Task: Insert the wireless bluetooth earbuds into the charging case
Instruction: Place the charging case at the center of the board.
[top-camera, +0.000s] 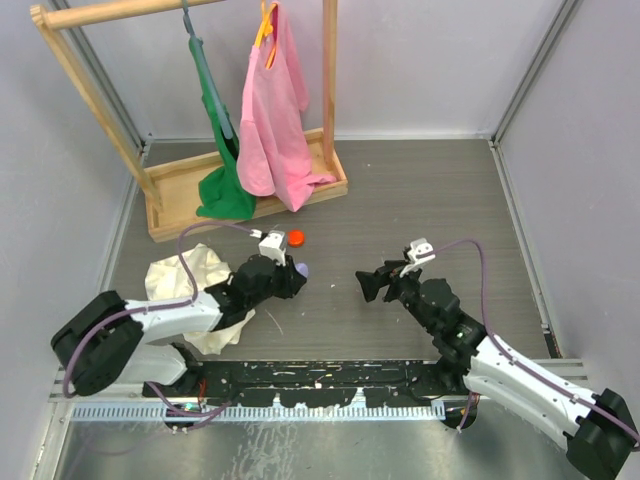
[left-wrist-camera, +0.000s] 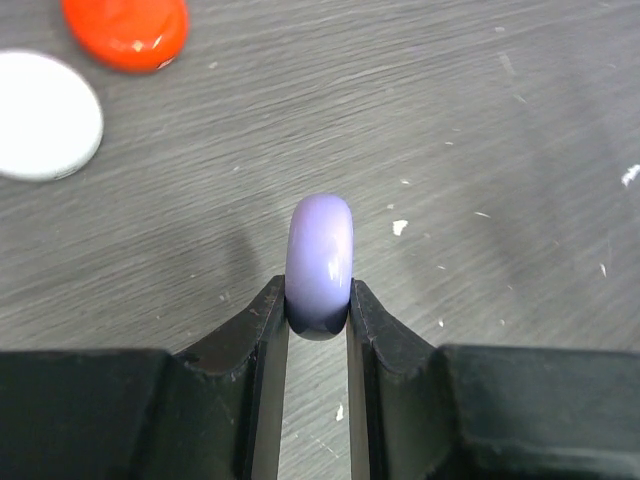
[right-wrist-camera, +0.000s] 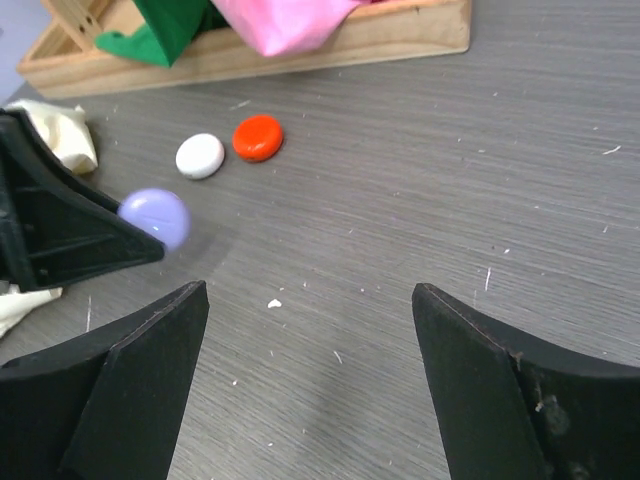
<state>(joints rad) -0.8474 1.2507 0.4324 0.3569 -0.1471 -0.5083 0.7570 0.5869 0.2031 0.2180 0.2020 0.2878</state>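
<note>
The charging case (left-wrist-camera: 320, 255) hangs on edge above the table and would drop short of the white disc if my left gripper opened now. I should move it about 5 cm outward and lower it about 4 cm first, then let go.
The charging case (left-wrist-camera: 320, 255) is a pale-lavender puck held on edge between the jaws of my left gripper (left-wrist-camera: 317, 300), just above the grey table. It also shows in the top view (top-camera: 301, 268) at the left gripper (top-camera: 294, 272), and in the right wrist view (right-wrist-camera: 155, 215). My right gripper (right-wrist-camera: 310, 290) is open wide and empty, well above the table to the right of the case, and shows in the top view (top-camera: 370, 283). I cannot make out the earbuds; only a tiny white speck (right-wrist-camera: 272, 303) lies between the grippers.
A red-orange round cap (right-wrist-camera: 258, 137) and a white round disc (right-wrist-camera: 200, 155) lie just beyond the case. A cream cloth (top-camera: 195, 280) lies by the left arm. A wooden rack (top-camera: 250, 195) with green and pink garments stands at the back left.
</note>
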